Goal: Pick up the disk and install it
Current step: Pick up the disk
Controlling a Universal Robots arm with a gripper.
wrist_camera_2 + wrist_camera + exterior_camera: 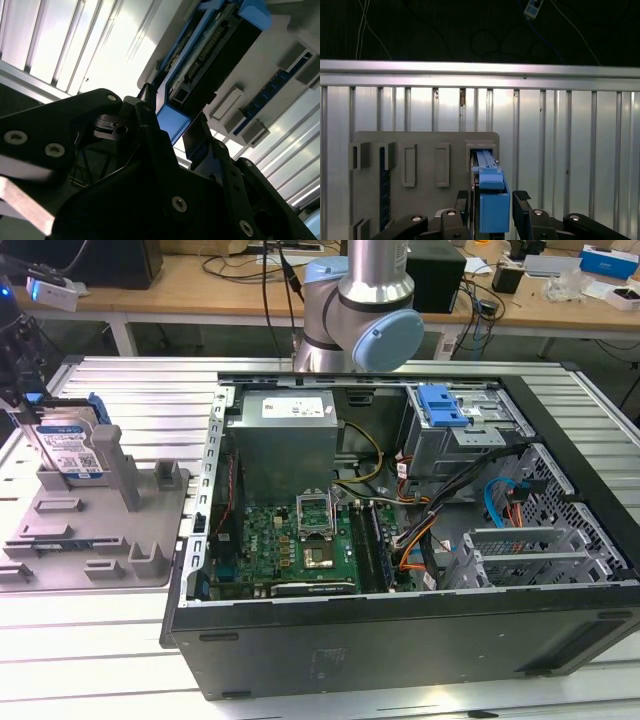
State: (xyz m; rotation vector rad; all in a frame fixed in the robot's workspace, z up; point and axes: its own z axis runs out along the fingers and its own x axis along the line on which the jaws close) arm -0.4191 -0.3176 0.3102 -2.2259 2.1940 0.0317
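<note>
The gripper should close on the disk, because its black fingers are on both sides of the blue carrier bracket (98, 407). They would hold the disk if they closed now.
The disk (72, 448) stands on edge in a slot of the grey fixture tray (100, 540) at the exterior view's left, its white-and-blue label facing out. My gripper (32, 415) hangs over its upper end. In both wrist views the disk's blue carrier bracket (494, 207) (172, 127) sits between my two black fingers. My gripper (491, 197) (174, 125) is open, straddling the disk with a thin gap on one side. The disk rests in the tray.
An open computer case (400, 500) fills the middle and the exterior view's right, with a green board, cables and a drive bay carrying a blue latch (443, 405). The arm's base (360, 310) stands behind the case. Ribbed aluminium tabletop (570, 150) surrounds the tray.
</note>
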